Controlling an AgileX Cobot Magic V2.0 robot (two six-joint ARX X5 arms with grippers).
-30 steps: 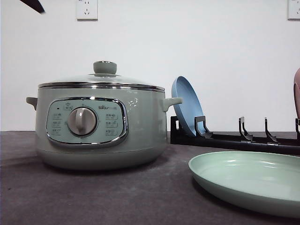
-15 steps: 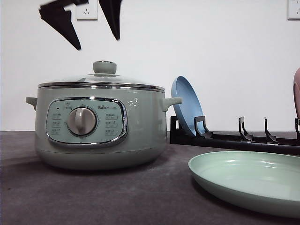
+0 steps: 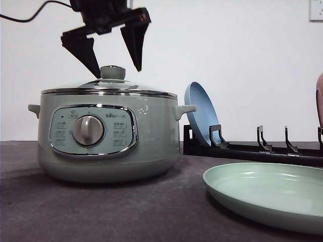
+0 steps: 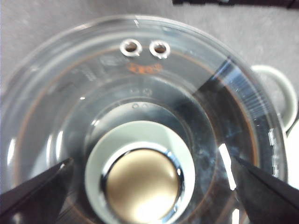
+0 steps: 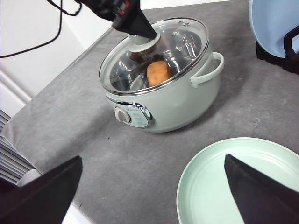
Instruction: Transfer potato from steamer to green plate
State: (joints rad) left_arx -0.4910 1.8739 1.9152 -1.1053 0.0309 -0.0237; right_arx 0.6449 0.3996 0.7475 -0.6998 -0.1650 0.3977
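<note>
The left gripper grabs the glass lid by its narrow round knob next. The lid spreads wider than my open fingers.
The pale green steamer (image 3: 108, 133) stands at the left of the table with its glass lid (image 3: 108, 86) on. Through the lid, the orange-brown potato (image 5: 159, 72) shows inside the steamer (image 5: 163, 88). My left gripper (image 3: 116, 70) is open, one finger on each side of the lid knob (image 3: 112, 72) and just above it. The left wrist view has that knob (image 4: 140, 179) between the two dark fingers (image 4: 32, 196). The green plate (image 3: 267, 194) lies empty at the front right. My right gripper (image 5: 153, 158) hangs open, high above the table beside the green plate (image 5: 243, 186).
A black dish rack (image 3: 252, 148) stands behind the green plate and holds a blue plate (image 3: 201, 113) upright beside the steamer's right handle (image 3: 184, 109). A pink object (image 3: 320, 98) shows at the right edge. The table's left edge (image 5: 42, 154) runs near the steamer.
My left gripper has come down from the top of the front view and now straddles the lid knob, still open. Steamer, lid and plates have not moved.
</note>
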